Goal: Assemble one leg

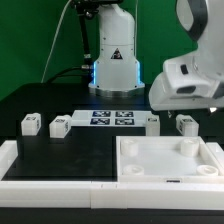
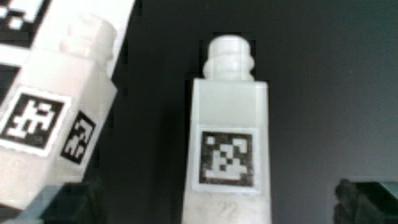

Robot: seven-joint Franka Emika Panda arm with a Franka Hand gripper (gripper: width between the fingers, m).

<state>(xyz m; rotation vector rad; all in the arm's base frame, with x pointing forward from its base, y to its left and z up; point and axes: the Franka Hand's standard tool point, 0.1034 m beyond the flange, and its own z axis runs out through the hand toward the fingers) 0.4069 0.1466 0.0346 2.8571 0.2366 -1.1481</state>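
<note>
My gripper grabs the leg by its tagged body next, to keep the white leg's knobbed end free for a corner socket.
Four small white legs lie in a row on the black table: two at the exterior view's left and two at its right. The arm's white hand hangs just above the right pair; its fingertips show just below it. In the wrist view one leg with a square tag lies lengthwise between the dark fingertips, with a gap on each side. My gripper is open and holds nothing. A second tagged leg lies beside it.
The large flat white square piece with raised rim and corner sockets lies at the front right. The marker board lies behind the middle. A white frame runs along the front left. The robot base stands at the back.
</note>
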